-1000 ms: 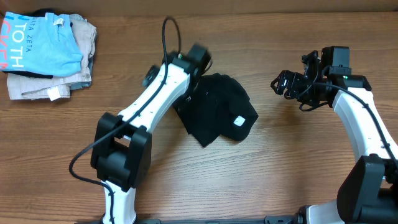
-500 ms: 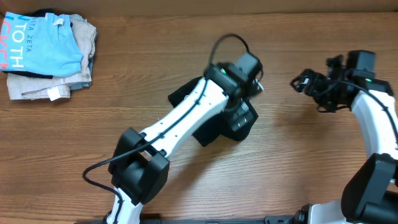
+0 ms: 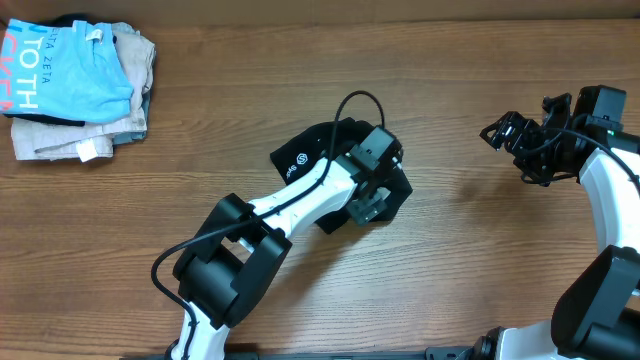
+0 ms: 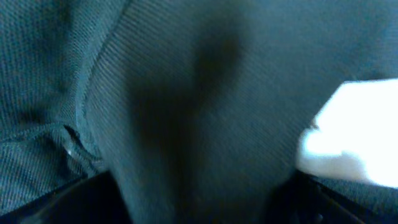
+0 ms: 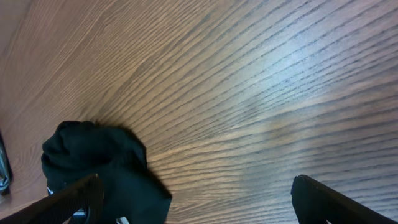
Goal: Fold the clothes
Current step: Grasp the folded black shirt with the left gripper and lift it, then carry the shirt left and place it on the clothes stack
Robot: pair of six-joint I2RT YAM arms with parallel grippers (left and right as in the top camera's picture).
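The robot will next use its left gripper to grab the black garment [image 3: 318,150] across its bunched fabric beside the white label, so that it can lay the garment gathered on the stack.
A black garment [image 3: 318,150] lies bunched at the middle of the table. My left gripper [image 3: 365,204] is down on its right side. The left wrist view is filled with its dark fabric [image 4: 186,93] and a white label [image 4: 354,134]. The left gripper's fingers [image 4: 199,202] show only at the bottom corners, spread apart with fabric between them. My right gripper [image 3: 503,133] is open and empty over bare wood at the far right. Its fingers [image 5: 202,202] are wide apart, and the garment [image 5: 99,165] shows at the lower left of the right wrist view.
A stack of folded clothes [image 3: 75,85], with a light blue printed shirt on top, sits at the back left corner. The left arm [image 3: 290,205] lies across the garment's front left. Wood tabletop [image 3: 480,260] lies between the garment and the right arm.
My left arm has swung from the garment's back left across it and come down on its right side. The garment has stayed in place under it. My right gripper has drawn back to the right.
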